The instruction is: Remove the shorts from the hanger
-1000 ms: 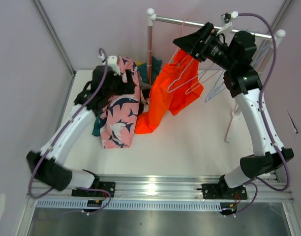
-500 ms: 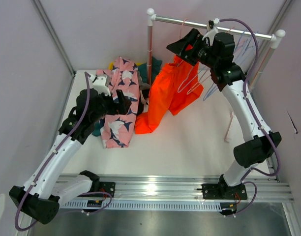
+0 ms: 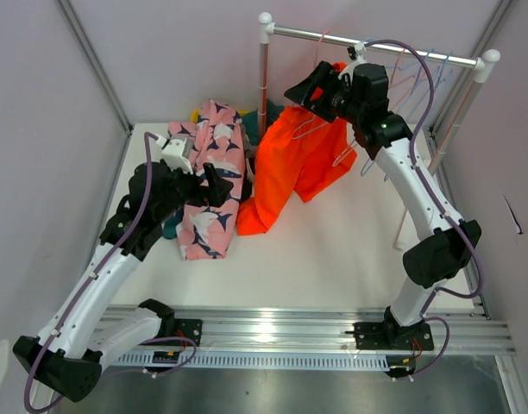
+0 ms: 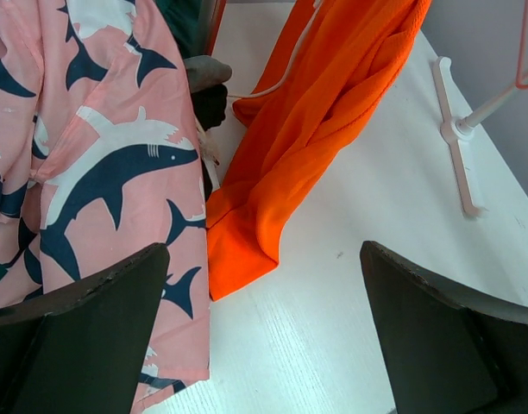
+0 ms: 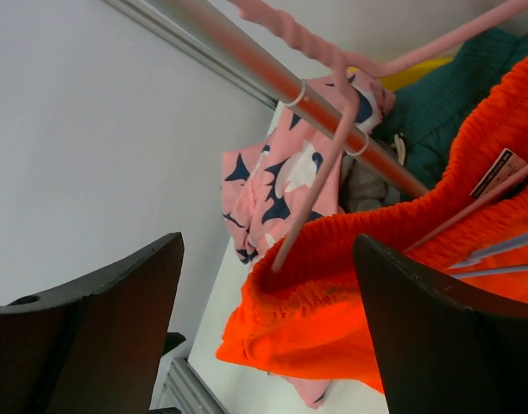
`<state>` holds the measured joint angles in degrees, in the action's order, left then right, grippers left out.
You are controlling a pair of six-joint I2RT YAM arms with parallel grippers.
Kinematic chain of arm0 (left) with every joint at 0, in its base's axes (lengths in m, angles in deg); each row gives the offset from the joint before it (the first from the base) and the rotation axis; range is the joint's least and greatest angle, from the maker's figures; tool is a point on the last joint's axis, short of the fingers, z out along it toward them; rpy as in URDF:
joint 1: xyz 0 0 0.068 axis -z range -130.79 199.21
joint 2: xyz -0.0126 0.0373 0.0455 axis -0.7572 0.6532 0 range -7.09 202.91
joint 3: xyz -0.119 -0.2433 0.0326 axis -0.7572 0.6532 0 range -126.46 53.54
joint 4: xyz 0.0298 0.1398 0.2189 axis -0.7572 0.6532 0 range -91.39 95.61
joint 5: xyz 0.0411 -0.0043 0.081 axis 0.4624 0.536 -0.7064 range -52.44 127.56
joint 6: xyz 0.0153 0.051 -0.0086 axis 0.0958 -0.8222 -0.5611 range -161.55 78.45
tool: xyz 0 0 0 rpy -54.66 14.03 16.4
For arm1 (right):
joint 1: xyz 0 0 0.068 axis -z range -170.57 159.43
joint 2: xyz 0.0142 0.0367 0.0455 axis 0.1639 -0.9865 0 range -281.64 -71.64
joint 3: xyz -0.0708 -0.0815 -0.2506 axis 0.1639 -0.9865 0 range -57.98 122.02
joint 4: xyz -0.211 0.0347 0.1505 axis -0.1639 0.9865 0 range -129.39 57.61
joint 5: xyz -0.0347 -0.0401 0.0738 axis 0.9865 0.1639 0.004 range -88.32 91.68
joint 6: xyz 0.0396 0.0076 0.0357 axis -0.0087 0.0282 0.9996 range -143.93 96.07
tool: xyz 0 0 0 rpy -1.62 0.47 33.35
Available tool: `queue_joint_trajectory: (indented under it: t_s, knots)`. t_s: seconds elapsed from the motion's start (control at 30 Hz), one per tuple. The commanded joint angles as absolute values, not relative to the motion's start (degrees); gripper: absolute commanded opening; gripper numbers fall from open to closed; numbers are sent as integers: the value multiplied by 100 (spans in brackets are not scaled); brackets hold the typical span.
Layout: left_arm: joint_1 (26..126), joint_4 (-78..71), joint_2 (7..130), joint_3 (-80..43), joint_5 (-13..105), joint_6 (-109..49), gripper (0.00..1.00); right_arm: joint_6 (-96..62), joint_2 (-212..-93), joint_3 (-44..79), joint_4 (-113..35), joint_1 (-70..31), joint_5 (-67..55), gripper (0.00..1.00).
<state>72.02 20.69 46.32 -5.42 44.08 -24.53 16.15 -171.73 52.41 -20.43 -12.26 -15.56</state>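
My left gripper will next grab the orange shorts by their lower trailing part (image 3: 258,214), so the waistband stays free to slip off the hanger.
The bright orange shorts (image 3: 292,168) hang from a pink hanger (image 5: 311,185) on the rail (image 3: 367,45), their lower end trailing on the table; they also show in the left wrist view (image 4: 316,129). My right gripper (image 3: 305,89) is open at the waistband (image 5: 333,259), jaws on either side of it. The pink shorts with navy sharks (image 3: 210,190) lie on the table at the left (image 4: 100,172). My left gripper (image 3: 214,183) is open and empty above their edge. Grey (image 4: 208,73) and dark teal (image 5: 454,95) fabric peek out behind. Black shorts are not clearly seen.
Several empty wire hangers (image 3: 419,82) hang at the rail's right end. The rack's white post (image 3: 264,82) stands at the back middle; its white foot (image 4: 458,138) rests on the table at the right. Grey walls close in on both sides.
My left arm drew back over the pink shorts at the same height. My right arm swung left along the rail to the orange waistband.
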Motion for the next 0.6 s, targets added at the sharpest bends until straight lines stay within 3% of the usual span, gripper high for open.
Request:
queue_joint_trajectory:
  t_s: [0.0,0.23,0.37,0.43,0.53,0.57]
  knots:
    - [7198,1873,4512,-456,4556,-2476,99,1343,-17087,5444,-2023,-1263,-1081,83]
    - [7198,1733,4486,-289,4670,-2397,99,1369,-17280,5479,-2303,-1403,-861,73]
    - [7198,1680,4486,-174,4688,-2397,99,1430,-17420,5548,-2480,-1491,-738,56]
    - [7198,1680,4494,-130,4679,-2406,99,1448,-17482,5593,-2532,-1535,-641,54]
    - [7198,1663,4486,-87,4670,-2414,99,1474,-17491,5593,-2611,-1597,-509,41]
    - [7198,1645,4486,-77,4661,-2423,99,1492,-17491,5593,-2611,-1614,-466,27]
